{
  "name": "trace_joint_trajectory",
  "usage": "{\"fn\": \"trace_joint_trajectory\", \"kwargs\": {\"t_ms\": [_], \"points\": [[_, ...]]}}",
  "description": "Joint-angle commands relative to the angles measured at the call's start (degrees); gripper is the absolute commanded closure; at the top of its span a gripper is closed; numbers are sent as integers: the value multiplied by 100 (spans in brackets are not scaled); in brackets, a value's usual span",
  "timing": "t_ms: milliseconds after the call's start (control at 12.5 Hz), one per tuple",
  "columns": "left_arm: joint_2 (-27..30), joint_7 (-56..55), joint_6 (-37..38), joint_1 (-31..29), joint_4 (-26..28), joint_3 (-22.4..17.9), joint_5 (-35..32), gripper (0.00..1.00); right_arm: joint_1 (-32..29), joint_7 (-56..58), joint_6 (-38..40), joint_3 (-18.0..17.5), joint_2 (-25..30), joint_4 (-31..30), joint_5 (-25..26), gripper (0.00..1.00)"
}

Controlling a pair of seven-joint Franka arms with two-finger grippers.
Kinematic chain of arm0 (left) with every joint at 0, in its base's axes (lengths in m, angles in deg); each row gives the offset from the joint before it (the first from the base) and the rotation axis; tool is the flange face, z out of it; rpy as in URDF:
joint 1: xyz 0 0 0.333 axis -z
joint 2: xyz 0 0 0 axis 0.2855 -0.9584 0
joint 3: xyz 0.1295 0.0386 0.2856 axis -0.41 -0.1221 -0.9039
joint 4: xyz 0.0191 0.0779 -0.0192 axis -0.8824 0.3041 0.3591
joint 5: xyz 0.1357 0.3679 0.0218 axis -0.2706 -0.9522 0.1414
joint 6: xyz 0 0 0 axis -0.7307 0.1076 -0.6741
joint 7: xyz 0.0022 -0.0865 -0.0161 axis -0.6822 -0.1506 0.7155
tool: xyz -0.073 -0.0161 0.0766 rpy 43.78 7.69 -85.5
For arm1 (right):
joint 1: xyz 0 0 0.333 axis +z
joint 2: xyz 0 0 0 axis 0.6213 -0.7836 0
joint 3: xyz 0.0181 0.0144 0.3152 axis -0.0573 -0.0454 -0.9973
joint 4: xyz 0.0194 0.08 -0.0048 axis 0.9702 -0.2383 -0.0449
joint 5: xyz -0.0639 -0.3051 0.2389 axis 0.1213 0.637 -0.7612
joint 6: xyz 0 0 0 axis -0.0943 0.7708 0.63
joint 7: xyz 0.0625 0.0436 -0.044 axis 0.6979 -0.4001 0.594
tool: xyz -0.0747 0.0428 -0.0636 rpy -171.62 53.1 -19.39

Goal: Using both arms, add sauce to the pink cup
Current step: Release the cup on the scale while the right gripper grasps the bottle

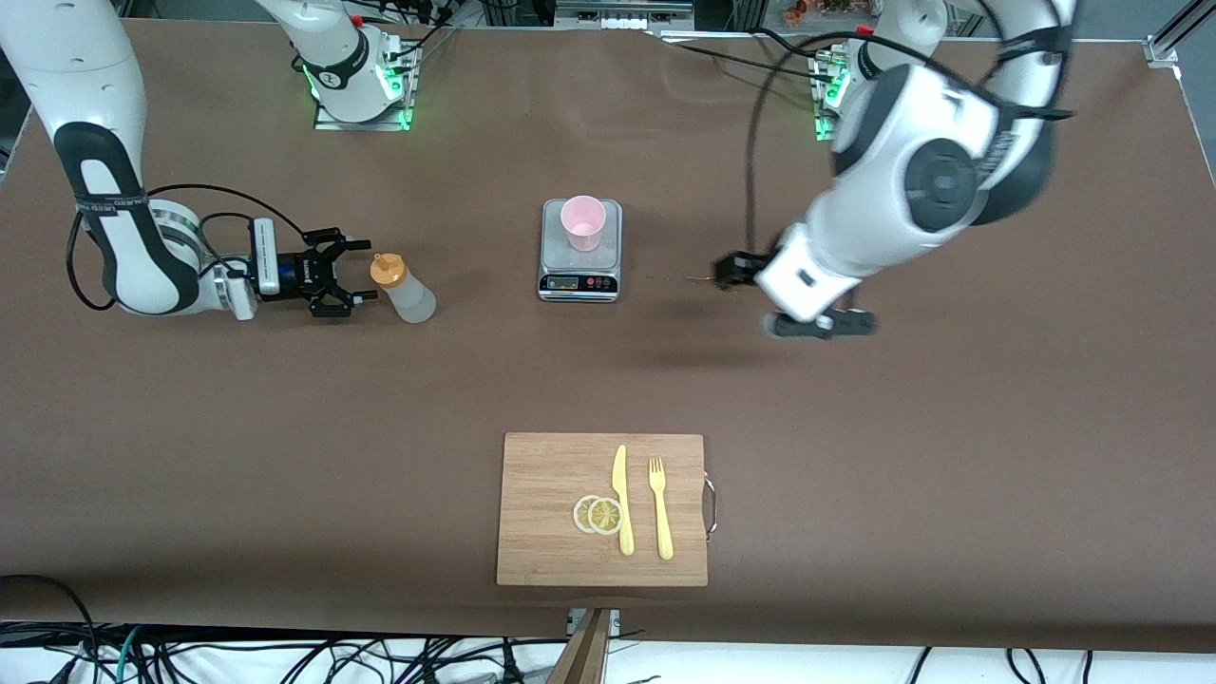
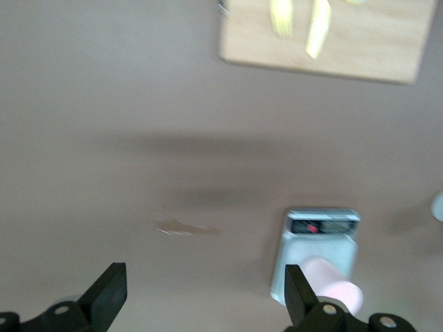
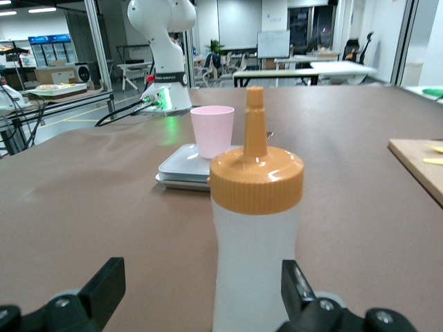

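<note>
My right gripper grabs the sauce bottle's whitish body below the orange cap [image 1: 411,298] next, to add sauce to the pink cup [image 1: 582,223].
The sauce bottle [image 1: 404,288], whitish with an orange nozzle cap, stands on the table toward the right arm's end. My right gripper [image 1: 359,273] is open and low beside it. In the right wrist view the bottle [image 3: 255,228] stands upright just ahead of my open right gripper [image 3: 202,271], closer to one finger. The pink cup [image 1: 582,223] stands upright on a small silver scale [image 1: 579,277]. It shows past the bottle in the right wrist view [image 3: 212,130]. My left gripper [image 1: 733,271] is open and empty over bare table beside the scale. The left wrist view shows the cup [image 2: 333,285] on the scale [image 2: 322,227].
A wooden cutting board [image 1: 551,494] lies nearer the front camera, with a yellow knife [image 1: 622,499], a yellow fork [image 1: 659,508] and two lemon slices [image 1: 598,514] on it. The board's edge shows in the left wrist view [image 2: 360,48].
</note>
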Motion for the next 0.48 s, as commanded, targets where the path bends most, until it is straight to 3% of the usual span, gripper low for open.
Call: {"fn": "trace_joint_trajectory", "kwargs": {"t_ms": [0, 160, 400], "points": [[325, 859, 560, -878, -136, 123, -363, 0, -28, 328, -42, -155, -64, -100, -326, 0], [492, 1650, 895, -1433, -155, 114, -433, 0, -2, 407, -59, -286, -178, -100, -545, 0], [799, 2452, 1264, -1769, -242, 158, -1187, 0, -2, 434, -112, -348, -214, -21, -643, 0]]}}
